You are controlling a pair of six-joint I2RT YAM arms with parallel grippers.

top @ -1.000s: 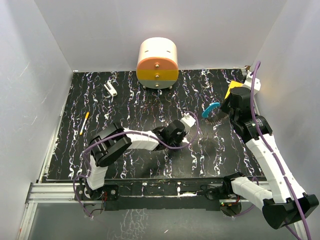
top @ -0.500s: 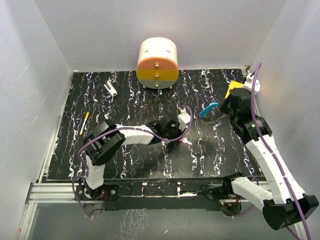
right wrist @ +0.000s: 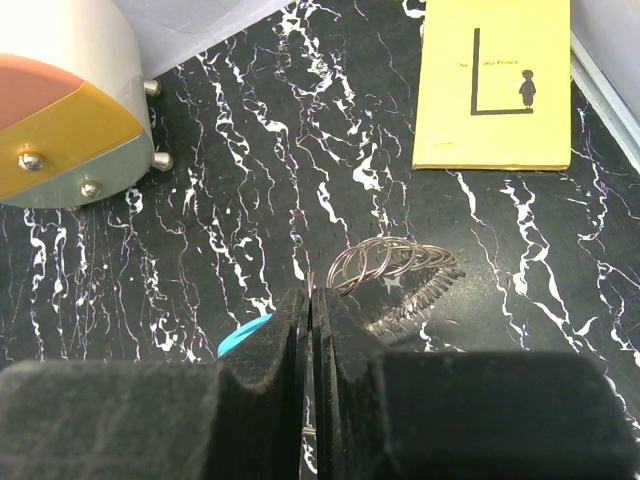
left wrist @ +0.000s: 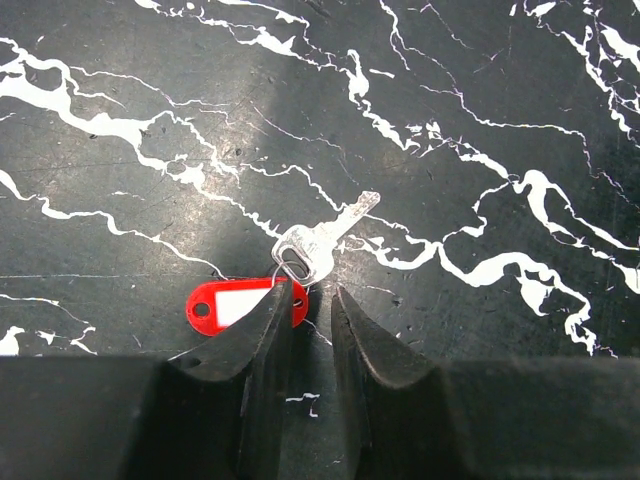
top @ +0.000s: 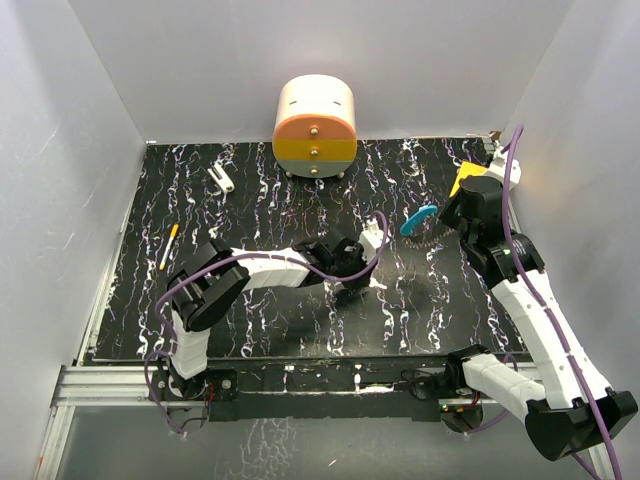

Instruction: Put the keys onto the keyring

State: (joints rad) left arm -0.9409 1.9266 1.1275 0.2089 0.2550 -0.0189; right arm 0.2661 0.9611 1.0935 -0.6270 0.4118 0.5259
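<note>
My left gripper should next take the silver key by the small wire ring that links it to the red tag (left wrist: 299, 301), so that key and tag come up together.
The keys are a silver key (left wrist: 322, 238) joined by a small wire ring to a red oblong tag (left wrist: 232, 304); they lie flat on the black marbled table. My left gripper (left wrist: 312, 292) is just above them with its jaws a narrow gap apart and nothing between them; its left fingertip overlaps the tag's end. In the top view the left gripper (top: 356, 282) is at mid-table. My right gripper (right wrist: 310, 295) is shut on the keyring, which has a blue band (right wrist: 243, 334) to the left and a wire coil (right wrist: 392, 265) to the right. It holds the keyring (top: 420, 220) above the table.
A yellow book (right wrist: 492, 85) lies at the back right near the wall. A cream and orange drum-shaped box (top: 315, 125) stands at the back centre. A white clip (top: 222, 178) and a yellow pen (top: 170, 245) lie at the left.
My left gripper has swung nearer to the key and red tag. My right gripper, holding the keyring, has hardly moved.
</note>
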